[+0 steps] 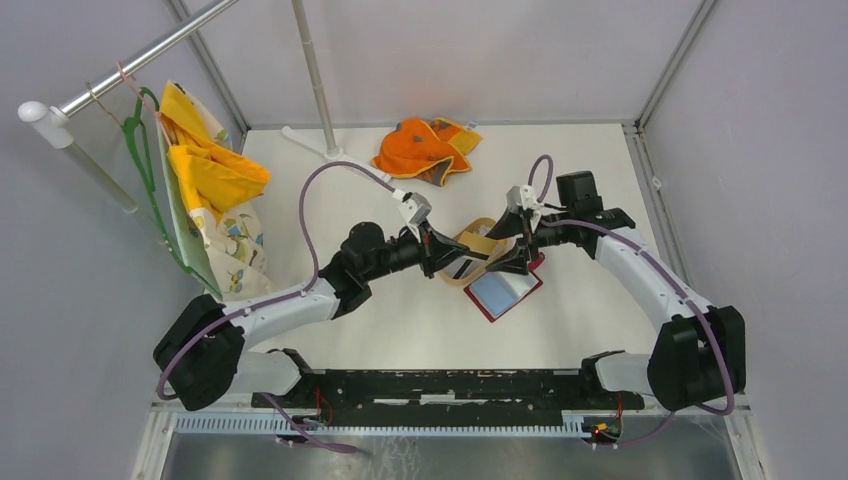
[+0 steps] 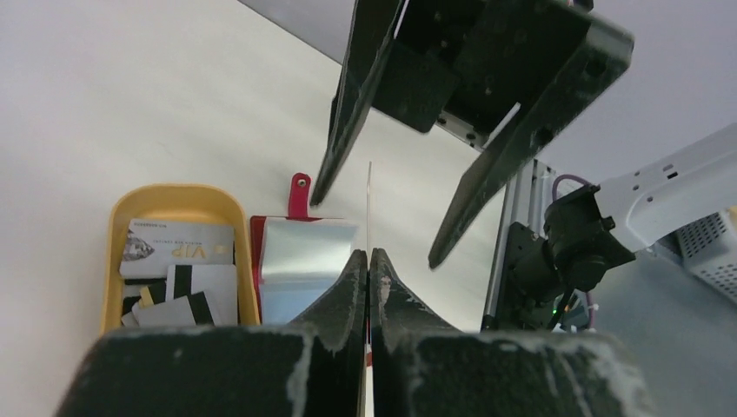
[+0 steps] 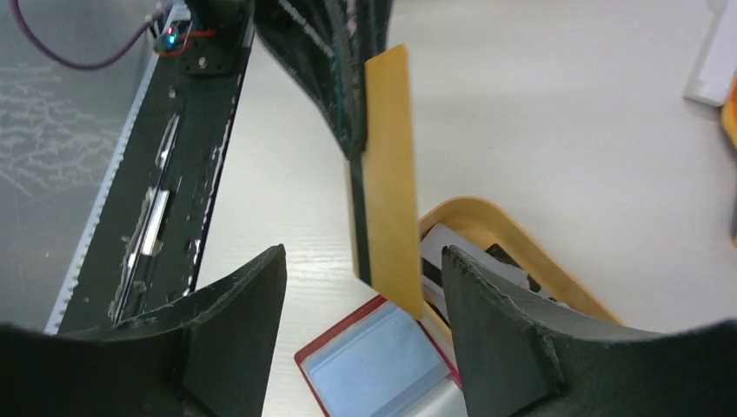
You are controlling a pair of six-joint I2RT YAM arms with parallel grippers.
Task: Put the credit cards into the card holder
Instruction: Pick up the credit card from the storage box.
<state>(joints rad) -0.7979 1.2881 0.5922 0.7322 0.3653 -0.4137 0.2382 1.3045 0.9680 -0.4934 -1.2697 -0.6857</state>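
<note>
My right gripper's fingers reach only the near end of the gold card in the right wrist view, so my right gripper should move about 2 cm down and about 2 cm back toward my base before it closes on the card.
My left gripper (image 1: 452, 262) (image 2: 369, 254) is shut on a gold credit card (image 3: 389, 174) and holds it upright above the table; the card shows edge-on in the left wrist view (image 2: 368, 208). My right gripper (image 1: 515, 258) (image 3: 363, 254) is open, with one finger on each side of the card's free end and not touching it. The red card holder (image 1: 503, 292) (image 3: 382, 365) (image 2: 300, 261) lies open below, pale blue inside up. Several more credit cards (image 2: 182, 274) (image 3: 448, 256) lie in the tan tray (image 2: 174, 198) (image 3: 495, 228) beside it.
An orange cloth (image 1: 425, 148) lies at the back of the table. Yellow and patterned cloths (image 1: 205, 175) hang from a rail at the left. A white pole (image 1: 315, 70) stands at the back. The black base rail (image 1: 440, 385) runs along the near edge.
</note>
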